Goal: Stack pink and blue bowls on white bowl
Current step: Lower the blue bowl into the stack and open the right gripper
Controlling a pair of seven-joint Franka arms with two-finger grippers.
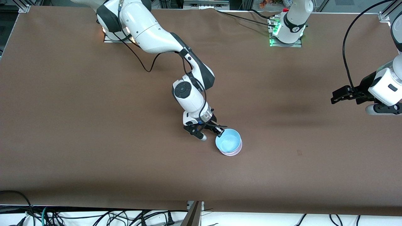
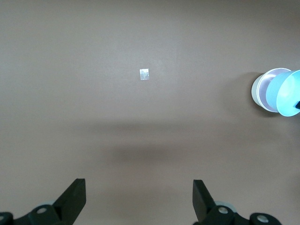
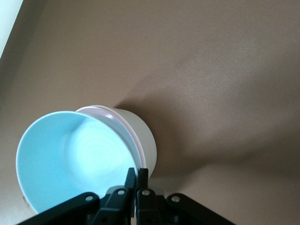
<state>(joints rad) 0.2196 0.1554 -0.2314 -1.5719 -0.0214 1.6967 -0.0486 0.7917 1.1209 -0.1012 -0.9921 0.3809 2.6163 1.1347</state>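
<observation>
The light blue bowl's lower side reaches down inside the pink bowl's rim, so my right gripper now releases the light blue bowl.
The white bowl (image 3: 143, 133) stands on the brown table with the pink bowl (image 3: 123, 123) nested in it; only the pink rim shows. The light blue bowl (image 3: 70, 154) sits tilted on top of that stack, partly inside the pink bowl. My right gripper (image 3: 136, 172) is shut on the blue bowl's rim. In the front view the blue bowl (image 1: 229, 142) covers the pink bowl (image 1: 234, 153), and the right gripper (image 1: 220, 133) pinches its rim at the side toward the robots. My left gripper (image 1: 334, 96) waits open and empty above the table's left-arm end, its fingers (image 2: 75, 194) wide apart.
A small pale tape mark (image 2: 144, 74) lies on the brown cloth under the left arm. The bowl stack (image 2: 268, 91) shows at the edge of the left wrist view. Cables (image 1: 94, 216) run along the table's edge nearest the front camera.
</observation>
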